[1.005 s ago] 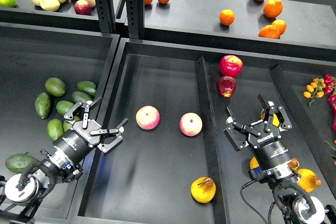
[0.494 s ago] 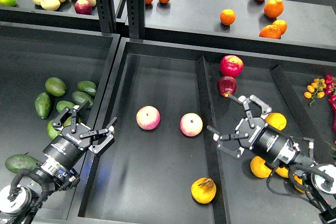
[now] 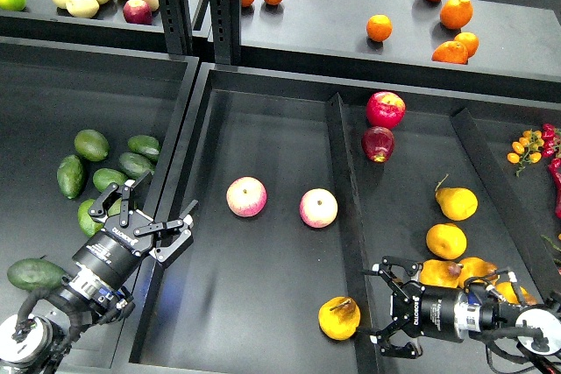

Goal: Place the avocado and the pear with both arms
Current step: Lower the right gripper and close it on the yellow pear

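Note:
The robot's right gripper needs to take the pear by its brown-patched stem end next, to put it with the other yellow pears.
The pear [image 3: 339, 317], yellow-orange with a dark brown patch at its stem, lies at the front right of the middle tray [image 3: 263, 129]. My right gripper [image 3: 377, 306] is open. It lies low in the right compartment and points left at the pear from just across the divider, without touching it. The mid-green avocado [image 3: 86, 216] lies in the left tray, partly hidden behind my left gripper [image 3: 158, 206]. That gripper is open and empty, over the tray wall just right of the avocado.
Two pink-yellow apples [image 3: 246, 196] [image 3: 318, 208] lie in the middle tray. Two red apples [image 3: 386, 109] and several yellow pears [image 3: 457, 203] lie in the right compartment. Darker avocados [image 3: 91, 144] lie in the left tray. Oranges [image 3: 379, 28] sit on the back shelf.
My right arm has swung down toward the front; its gripper has dropped from beside the red apple to the pear's level. My left gripper has barely moved in the last half second.

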